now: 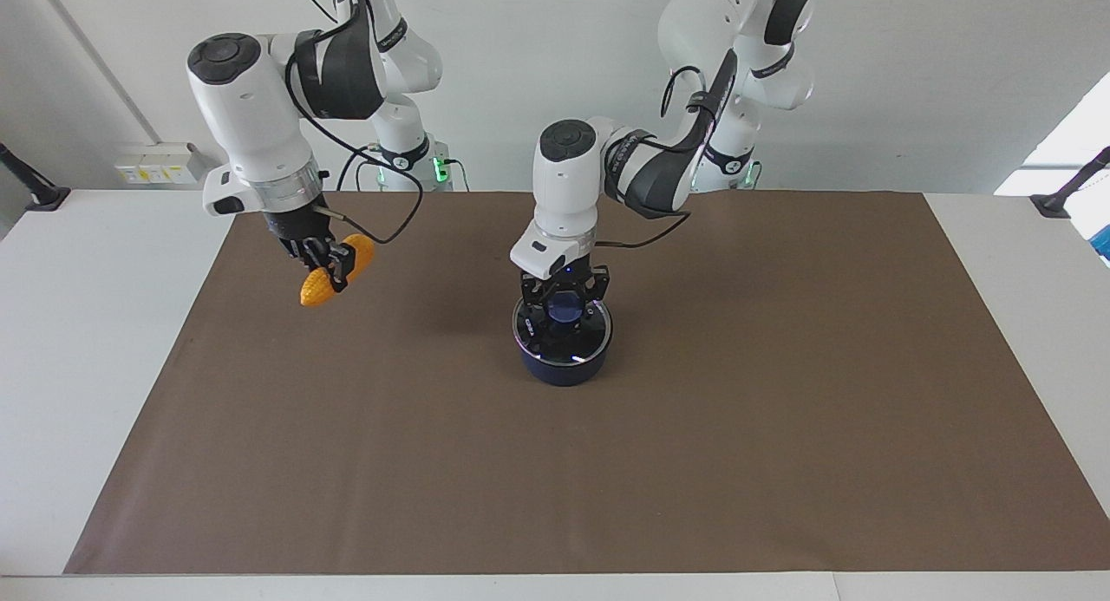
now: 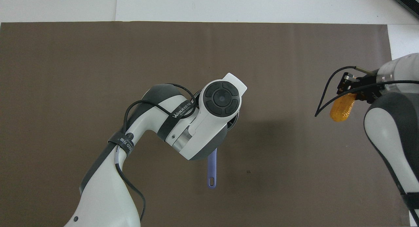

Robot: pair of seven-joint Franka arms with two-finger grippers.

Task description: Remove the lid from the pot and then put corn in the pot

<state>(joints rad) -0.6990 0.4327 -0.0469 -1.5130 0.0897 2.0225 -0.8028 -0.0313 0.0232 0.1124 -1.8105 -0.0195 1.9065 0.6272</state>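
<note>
The glass lid [image 1: 568,345] is too wide for the fingers, so my left gripper will next grab it by its narrow blue knob to lift it.
The dark blue pot [image 1: 564,373] stands on the brown mat at the table's middle with the glass lid [image 1: 568,345] on it. My left gripper [image 1: 564,299] is down over the lid, its fingers spread on either side of the blue knob [image 1: 565,310]. In the overhead view the left wrist hides the pot's body and lid; only the pot's handle [image 2: 212,170] shows, pointing toward the robots. My right gripper [image 1: 332,264] is shut on the yellow-orange corn [image 1: 334,274] and holds it in the air over the mat's edge at the right arm's end. The corn also shows in the overhead view [image 2: 342,108].
The brown mat [image 1: 607,480] covers most of the white table [image 1: 78,367]. A black clamp mount [image 1: 39,193] stands at the table's corner at the right arm's end, and another [image 1: 1062,198] at the left arm's end.
</note>
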